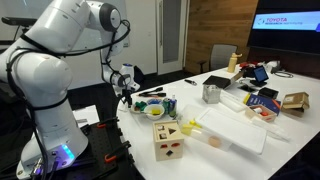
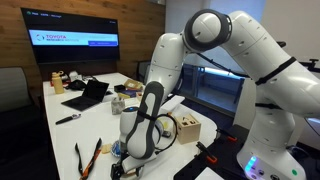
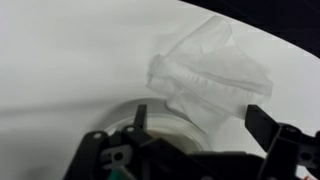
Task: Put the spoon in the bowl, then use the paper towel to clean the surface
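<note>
The robot's gripper next needs to grab the crumpled paper towel (image 3: 215,65) by its near edge beside the bowl, so the towel's broad far part stays free to clean the surface.
My gripper (image 3: 198,112) hangs open over the white surface (image 3: 70,60), its two dark fingers (image 3: 140,115) wide apart with nothing between them. A crumpled white paper towel (image 3: 215,65) lies on the surface just beyond the fingertips. The pale round rim of the bowl (image 3: 165,125) shows under the left finger, and the towel's near edge touches it. In an exterior view the gripper (image 1: 127,88) is low at the table's near end, beside the bowl (image 1: 155,106). I cannot make out the spoon clearly in any view.
A wooden shape-sorter cube (image 1: 168,140) stands at the front edge, with a flat white tray (image 1: 235,128) next to it. A steel cup (image 1: 211,93) and clutter fill the far end. A laptop (image 2: 88,95) and an orange tool (image 2: 90,155) lie on the table.
</note>
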Tool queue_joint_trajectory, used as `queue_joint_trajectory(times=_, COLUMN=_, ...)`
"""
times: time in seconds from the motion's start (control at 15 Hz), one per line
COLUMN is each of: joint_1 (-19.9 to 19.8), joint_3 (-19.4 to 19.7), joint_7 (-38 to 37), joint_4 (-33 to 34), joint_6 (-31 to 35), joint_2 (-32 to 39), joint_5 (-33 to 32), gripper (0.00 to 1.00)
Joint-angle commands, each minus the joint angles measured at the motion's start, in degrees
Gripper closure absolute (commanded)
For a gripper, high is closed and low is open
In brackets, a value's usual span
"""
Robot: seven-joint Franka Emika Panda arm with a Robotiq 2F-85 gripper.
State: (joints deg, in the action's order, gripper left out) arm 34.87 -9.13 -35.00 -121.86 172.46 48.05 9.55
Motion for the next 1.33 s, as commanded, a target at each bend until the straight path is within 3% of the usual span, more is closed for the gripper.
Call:
queue_joint_trajectory(times=0.0, joint_1=-5.6, joint_3=-5.2, joint_7=6.0, joint_4=2.6, joint_6=3.9, joint_2=4.2, joint_5=2.4, gripper=0.0)
queue_joint_trajectory(times=0.13, joint_1=-8.3, joint_3=-7.9, joint_7=8.6, joint_4=3.1, joint_6=4.5, joint_2=5.6, joint_5=3.3, gripper=0.0)
queue_joint_trajectory(times=0.27, joint_1=-10.0, joint_3=-9.4, joint_7=9.8, joint_4=3.4, joint_6=3.5, joint_2=6.3, joint_5=4.1, gripper=0.28)
queue_joint_trajectory(times=0.87, joint_1=-16.9, joint_3=-15.7, joint_7=13.1, joint_4=2.9, joint_6=2.9, joint_2=8.3, joint_5=5.5, gripper=0.95)
queue_joint_trajectory(times=0.93, joint_1=-17.0, joint_3=-15.6, joint_7=12.6, joint_4=2.1, joint_6=3.0, joint_2=7.8, joint_5=5.8, gripper=1.0)
queue_joint_trajectory(times=1.27, joint_1=-14.5, joint_3=-11.3, joint_7=7.8, joint_4=-6.1, joint_6=3.0, joint_2=0.3, joint_5=11.0, gripper=1.0)
